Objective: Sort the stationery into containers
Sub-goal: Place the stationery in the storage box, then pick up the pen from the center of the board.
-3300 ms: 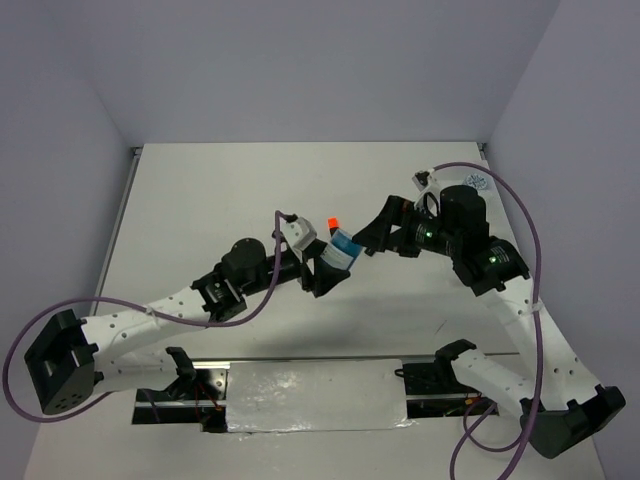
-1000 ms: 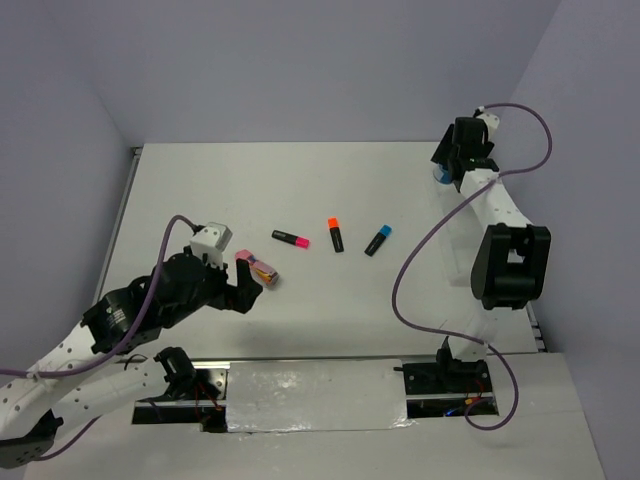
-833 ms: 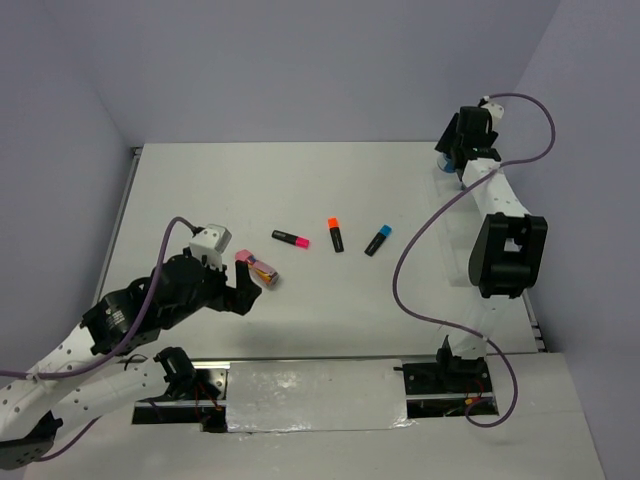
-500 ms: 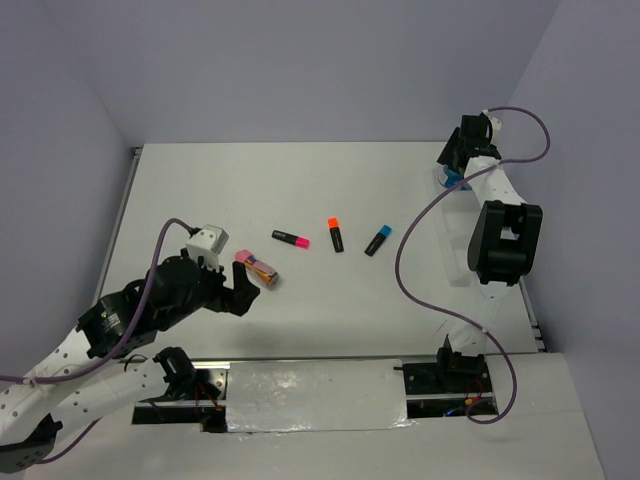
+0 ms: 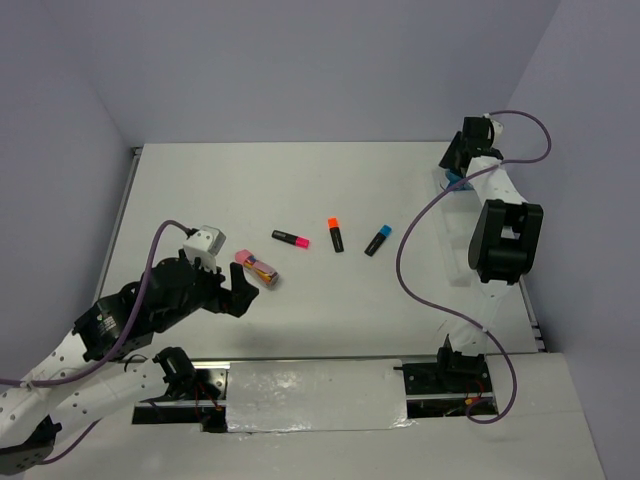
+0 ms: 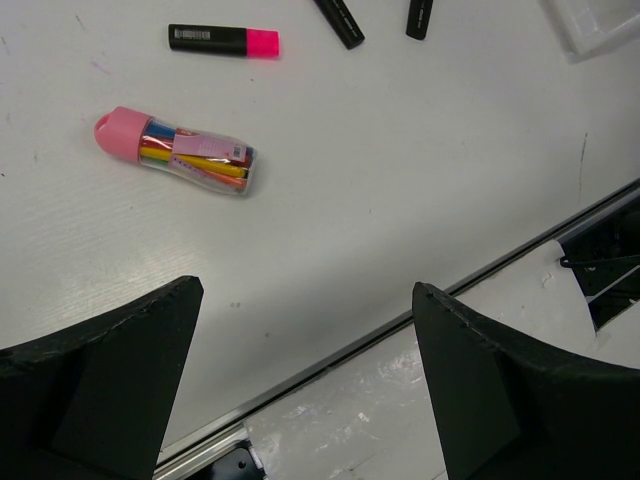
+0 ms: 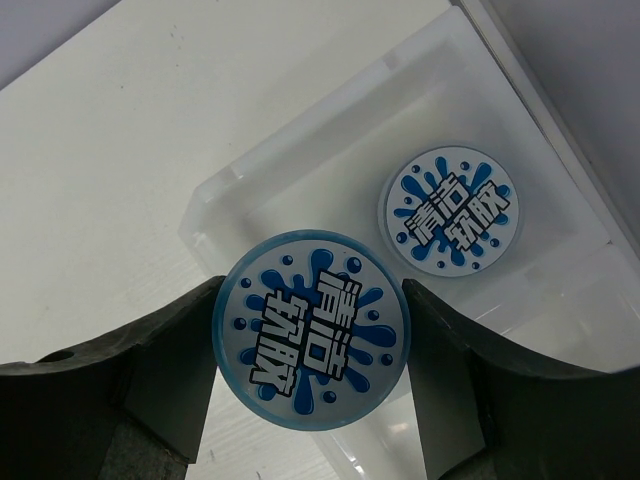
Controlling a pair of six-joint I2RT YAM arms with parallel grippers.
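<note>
The round item, above the transparent tray's far end, would rest in the tray beside the second item, so it is now time for my right gripper to release it.
My right gripper [image 7: 311, 330] is shut on a round blue-and-white patterned item [image 7: 311, 300] and holds it above the far end of a transparent tray [image 7: 320, 150] at the table's far right corner. A second round patterned item [image 7: 451, 210] lies flat in that tray. My left gripper [image 6: 305, 295] stands open and empty over the table's near edge, short of the pink packet [image 6: 180, 152]. Beyond the packet lie a pink-capped highlighter [image 6: 222, 40], an orange-capped highlighter [image 5: 335, 234] and a blue-capped highlighter [image 5: 377, 240]. In the top view the right gripper [image 5: 453, 172] is at the far right and the left gripper [image 5: 232, 292] at the near left.
The corner of another transparent tray [image 6: 598, 22] shows right of the highlighters. A metal rail and foil-covered strip [image 6: 400, 400] run along the near table edge under my left gripper. The right wall stands close behind the far tray.
The right arm has carried the round item from mid-table to the far right tray and steadied above it. The left arm has drawn back to the near left and sunk slightly.
</note>
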